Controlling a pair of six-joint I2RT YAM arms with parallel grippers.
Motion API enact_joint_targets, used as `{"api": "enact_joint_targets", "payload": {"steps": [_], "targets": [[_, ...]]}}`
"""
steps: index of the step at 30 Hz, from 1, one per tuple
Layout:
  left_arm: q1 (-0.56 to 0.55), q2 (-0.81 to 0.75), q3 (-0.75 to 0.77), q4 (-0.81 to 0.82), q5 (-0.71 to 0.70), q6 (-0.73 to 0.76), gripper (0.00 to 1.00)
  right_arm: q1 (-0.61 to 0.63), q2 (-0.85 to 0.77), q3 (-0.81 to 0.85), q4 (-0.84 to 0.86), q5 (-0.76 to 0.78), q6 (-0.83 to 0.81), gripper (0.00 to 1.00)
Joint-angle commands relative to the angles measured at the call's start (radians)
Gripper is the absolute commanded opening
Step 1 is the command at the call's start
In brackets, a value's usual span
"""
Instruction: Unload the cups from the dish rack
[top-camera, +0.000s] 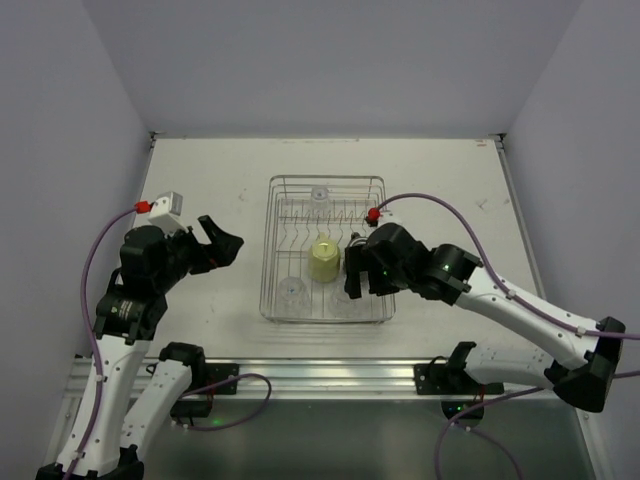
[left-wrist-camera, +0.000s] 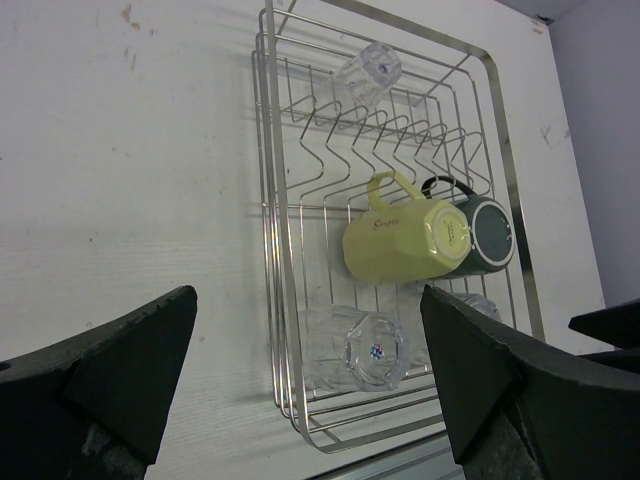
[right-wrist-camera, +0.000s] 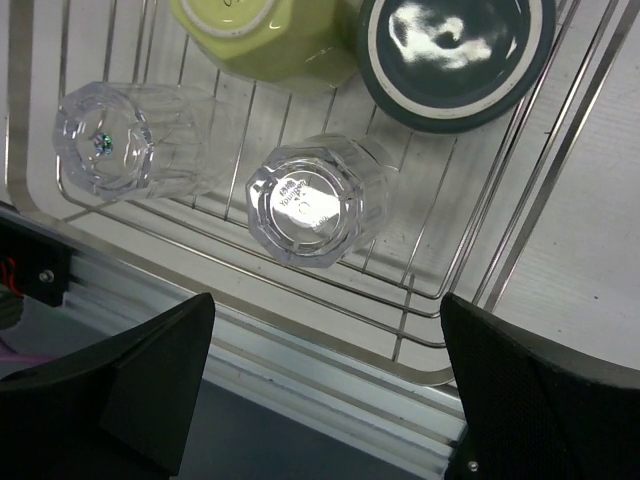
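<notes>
My right gripper grabs the front clear tumbler around its upturned base (top-camera: 346, 303) (right-wrist-camera: 304, 212) next, so the tumbler's rim stays free for my left gripper to take.
The silver wire dish rack (top-camera: 327, 178) stands mid-table. In it are a pale yellow cup (top-camera: 324, 260), a clear tumbler at the back (top-camera: 319, 196) and two clear tumblers at the front (top-camera: 291, 292) (top-camera: 345, 300). The dark mug (left-wrist-camera: 490, 232) lies beside the yellow cup (left-wrist-camera: 405, 240); my right arm hides it from above. My left gripper (top-camera: 222, 243) is open and empty, left of the rack. My right gripper (top-camera: 352, 275) is open and empty, above the rack's front right. In the right wrist view the gripper (right-wrist-camera: 328, 305) is just nearer than a tumbler (right-wrist-camera: 315, 200), not touching it.
An aluminium rail (top-camera: 320, 375) runs along the table's near edge, right below the rack's front rim (right-wrist-camera: 340, 345). White walls close in the table at left, right and back. Upright plate prongs (left-wrist-camera: 380, 135) cross the rack's far half.
</notes>
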Motion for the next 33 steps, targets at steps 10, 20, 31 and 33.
{"api": "enact_joint_targets", "payload": {"steps": [10,20,31,33], "targets": [[-0.003,-0.011,0.005,-0.017,0.048,0.039,0.98,0.024,0.179,0.082,0.079,-0.010,-0.071,0.98],[-0.003,-0.040,-0.003,-0.003,0.094,0.044,1.00,0.024,0.193,0.056,0.133,-0.071,-0.209,0.99],[-0.003,-0.044,-0.012,0.009,0.128,0.048,1.00,0.024,0.280,0.030,0.148,-0.102,-0.235,0.99],[-0.003,-0.044,-0.014,0.009,0.131,0.048,1.00,0.024,0.290,0.028,0.148,-0.105,-0.236,0.99]]}}
